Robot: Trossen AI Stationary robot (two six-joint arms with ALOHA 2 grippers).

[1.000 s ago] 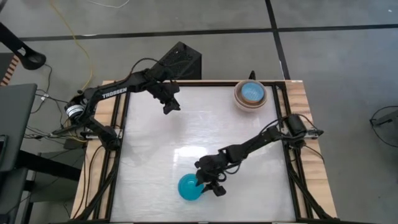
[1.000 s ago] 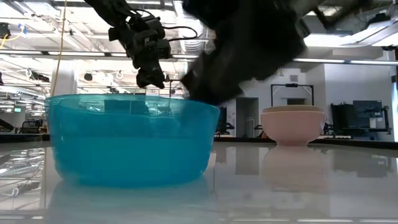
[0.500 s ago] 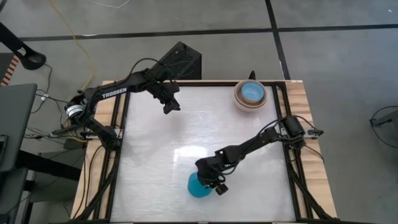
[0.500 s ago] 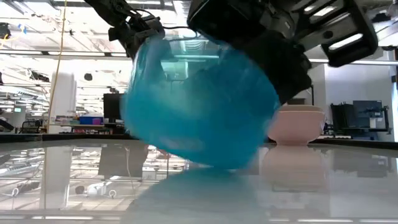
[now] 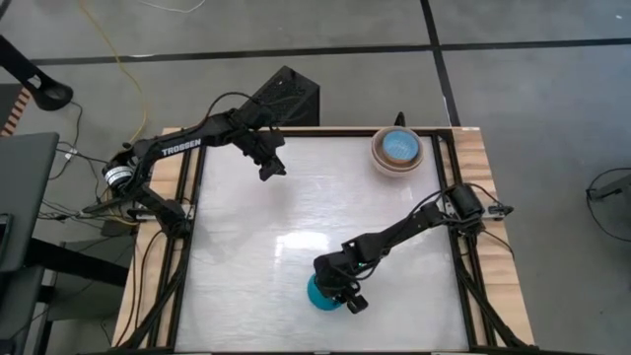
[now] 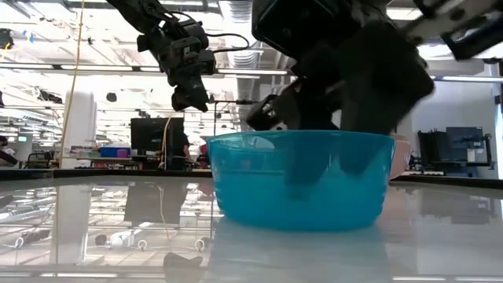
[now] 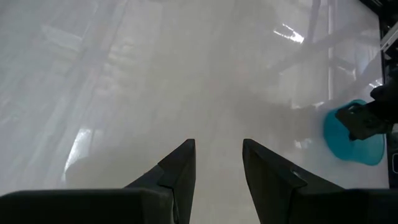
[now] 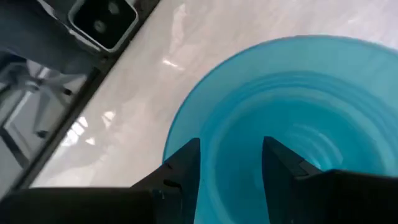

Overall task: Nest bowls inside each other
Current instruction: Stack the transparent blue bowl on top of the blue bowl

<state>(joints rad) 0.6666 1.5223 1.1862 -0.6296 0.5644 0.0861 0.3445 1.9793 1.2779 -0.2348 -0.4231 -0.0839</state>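
Observation:
I should nest the teal bowl inside the light blue one in the stack (image 5: 399, 145), so next I need to pinch its rim (image 5: 311, 286) with my right gripper.
The teal bowl (image 5: 315, 295) stands upright on its base near the table's front edge, large in the low view (image 6: 302, 192). My right gripper (image 8: 230, 149) slants down over it, open, with both fingertips inside the rim. A nested stack of bowls (image 5: 397, 150) stands at the far right: pink outermost, cream within it, light blue (image 5: 398, 145) innermost. My left gripper (image 5: 268, 166) hangs open above the table's far left part, with nothing between its fingers (image 7: 217, 146). My right gripper reaches into the teal bowl from above, slanting down from the table's right side. One finger (image 8: 186, 163) lies close to the inner side of the rim (image 8: 169, 146); I cannot tell whether it touches. The bowl rests on the table, mouth up.
Bare white tabletop (image 5: 325, 212) lies between the teal bowl and the stack. Dark rails on a wooden frame (image 5: 473, 286) border the table's left and right sides. A black box (image 5: 292, 95) sits beyond the far edge.
My right gripper has tipped further downward over the teal bowl. The bowl stood upright, was tilted half a second ago, and now stands upright again, a little further toward the table's right edge.

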